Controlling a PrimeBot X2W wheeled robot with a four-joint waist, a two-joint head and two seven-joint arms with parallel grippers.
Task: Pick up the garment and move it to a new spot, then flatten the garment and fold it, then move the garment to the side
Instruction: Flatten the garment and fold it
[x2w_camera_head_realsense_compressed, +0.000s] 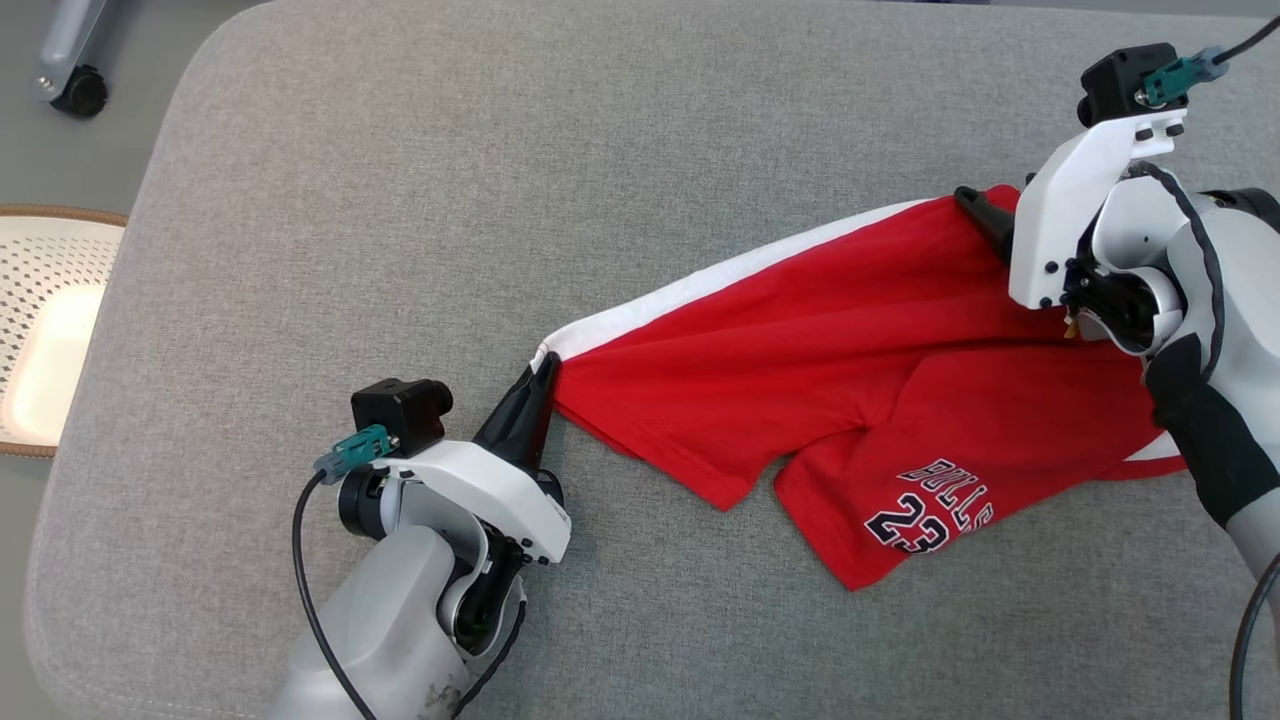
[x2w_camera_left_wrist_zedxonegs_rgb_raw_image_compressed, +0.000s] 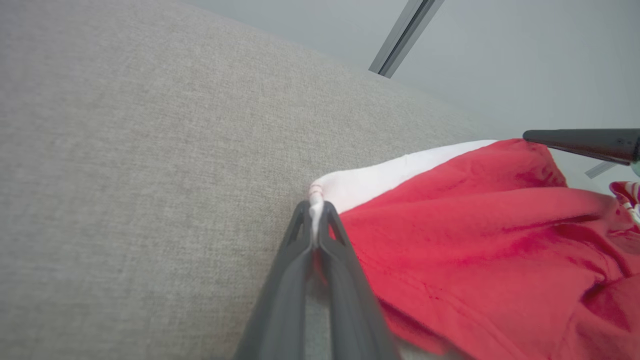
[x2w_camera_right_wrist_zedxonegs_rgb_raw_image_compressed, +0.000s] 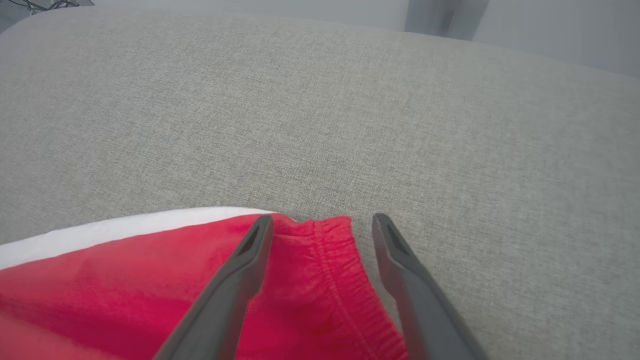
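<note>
I will spread the red shorts (x2w_camera_head_realsense_compressed: 840, 360) flat for folding, so my right gripper will grab them by the waistband corner (x2w_camera_head_realsense_compressed: 998, 199) next.
The garment (x2w_camera_head_realsense_compressed: 840, 340) is a pair of red shorts with a white side stripe and "BULLS 23" print, lying stretched across the grey cushion (x2w_camera_head_realsense_compressed: 500, 150). My left gripper (x2w_camera_head_realsense_compressed: 545, 372) is shut on the white-striped hem corner at the garment's left end; the left wrist view shows that gripper (x2w_camera_left_wrist_zedxonegs_rgb_raw_image_compressed: 316, 209) pinching the white edge of the garment (x2w_camera_left_wrist_zedxonegs_rgb_raw_image_compressed: 475, 240). My right gripper (x2w_camera_right_wrist_zedxonegs_rgb_raw_image_compressed: 322, 224) stands open over the elastic waistband corner of the garment (x2w_camera_right_wrist_zedxonegs_rgb_raw_image_compressed: 320, 270), one finger above the red cloth, the other above the cushion. In the head view the right gripper (x2w_camera_head_realsense_compressed: 985, 215) is at the garment's far right end.
A perforated cream basket (x2w_camera_head_realsense_compressed: 45, 330) with a brown rim stands on the floor to the left of the cushion. A castor wheel (x2w_camera_head_realsense_compressed: 78, 90) of a stand sits at the upper left. The cushion's rounded edge runs along the left and top.
</note>
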